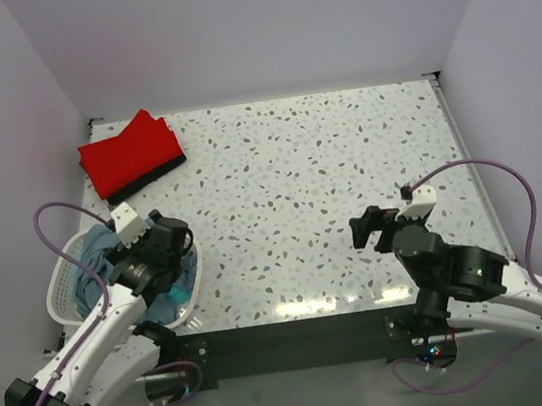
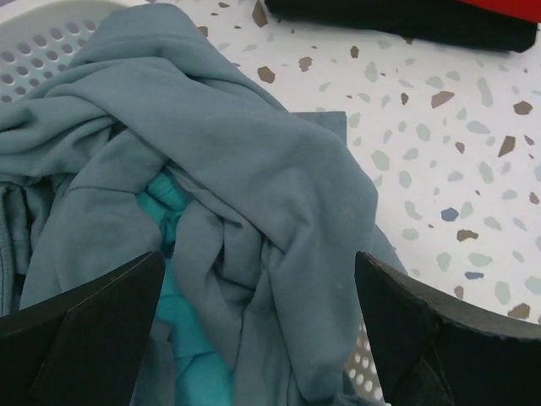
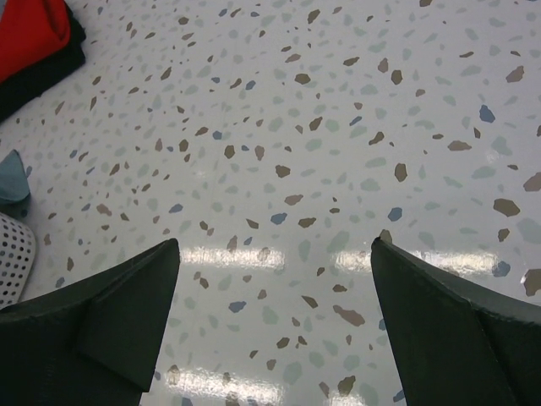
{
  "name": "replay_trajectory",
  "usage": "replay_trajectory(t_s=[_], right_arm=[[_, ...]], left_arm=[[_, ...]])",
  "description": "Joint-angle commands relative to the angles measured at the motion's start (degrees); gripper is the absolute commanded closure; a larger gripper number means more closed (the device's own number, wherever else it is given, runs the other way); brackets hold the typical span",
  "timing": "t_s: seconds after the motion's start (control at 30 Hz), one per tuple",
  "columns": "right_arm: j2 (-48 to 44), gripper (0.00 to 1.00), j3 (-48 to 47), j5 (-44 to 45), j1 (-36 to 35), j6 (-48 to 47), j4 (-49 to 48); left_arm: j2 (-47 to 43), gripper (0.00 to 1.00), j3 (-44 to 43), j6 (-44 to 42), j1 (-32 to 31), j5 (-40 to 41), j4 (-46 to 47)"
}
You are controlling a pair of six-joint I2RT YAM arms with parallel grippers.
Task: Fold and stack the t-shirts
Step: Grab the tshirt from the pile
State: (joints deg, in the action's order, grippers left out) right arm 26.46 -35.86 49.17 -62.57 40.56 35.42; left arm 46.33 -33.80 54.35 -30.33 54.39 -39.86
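Observation:
My left gripper's fingers are above the top of the fold, so it isn't time to close yet. My left gripper should go down first and then close on the grey-blue fold [image 2: 267, 247].
A crumpled slate grey-blue t-shirt [image 2: 254, 169] fills the white lattice basket [image 1: 61, 288], with a teal t-shirt [image 2: 182, 338] showing under its folds. My left gripper [image 2: 258, 288] hangs open just above this heap, its fingers on either side of a grey-blue fold and nothing held. At the back left a folded red t-shirt [image 1: 133, 152] lies on a folded black t-shirt [image 1: 152, 179]. My right gripper [image 3: 275, 279] is open over bare speckled table at the near right, empty.
The basket's rim [image 2: 51, 42] sits at the table's near left edge, next to the left arm. The tabletop [image 1: 328, 175] is white with speckles, and pale walls close it in at the back and both sides. Purple cables loop from both arms.

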Motion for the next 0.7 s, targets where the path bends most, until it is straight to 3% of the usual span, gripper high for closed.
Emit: replay_trajectory(t_s=[0.0,0.27,0.37,0.4,0.47,0.6,0.67], right_arm=[[1.6,0.01,-1.7,-0.3,-0.1,-0.1,0.6],[3.0,0.01,-1.1,1.8,-0.1,-4.4,-3.9],[3.4,0.01,-1.5,1.7,-0.1,-6.5,-6.6],[4.1,0.01,-2.1,1.7,-0.1,-6.9,-7.1],[4.7,0.01,-2.6,1.6,-0.1,-7.8,-8.4],[6.6,0.01,-2.7,0.9,-0.2,-9.3,-10.9],[7.5,0.01,-2.8,0.9,-0.1,-9.7,-11.6]], left_arm=[[1.9,0.0,0.3,-2.5,4.3,-0.2,5.3],[8.1,0.02,2.6,-7.0,11.2,-3.1,12.7],[9.0,0.12,2.2,-7.8,11.8,-3.4,13.6],[9.0,0.22,2.2,-8.1,11.9,-3.8,14.0],[8.8,0.33,2.4,-9.3,12.0,-4.6,15.1],[8.0,0.8,2.2,-10.4,12.0,-4.5,15.2],[7.0,0.91,1.4,-10.9,12.0,-4.6,14.9]])
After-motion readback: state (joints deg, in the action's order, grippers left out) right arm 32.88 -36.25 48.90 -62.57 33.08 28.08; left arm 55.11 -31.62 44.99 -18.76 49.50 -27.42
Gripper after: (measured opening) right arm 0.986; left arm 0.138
